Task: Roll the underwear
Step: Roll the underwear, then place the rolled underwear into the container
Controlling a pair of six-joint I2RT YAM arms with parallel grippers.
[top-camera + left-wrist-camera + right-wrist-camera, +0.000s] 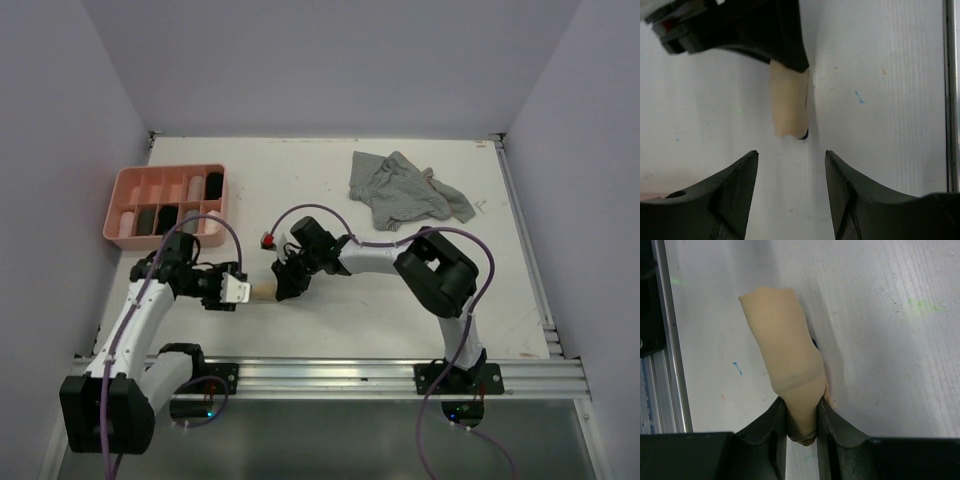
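My left gripper grabs the beige underwear roll (258,292) (791,123) by its middle next, across its width, to set it lengthwise into a section of the tray.
A beige underwear roll (785,355) with a dark trim edge is held up above the white table, and my right gripper (802,402) is shut on its near end. In the top view the roll (263,290) sits between the two grippers near the front middle. My left gripper (791,155) stands open just short of the roll's free end (787,105), not touching it, with only bare table between its fingers. The right gripper (765,35) shows as a black mass over the roll's far end. A grey striped underwear (405,190) lies crumpled at the back right.
A pink compartment tray (170,168) at the back left holds several rolled garments. A metal rail (400,375) runs along the table's near edge, close to both grippers. Purple walls enclose the table on three sides.
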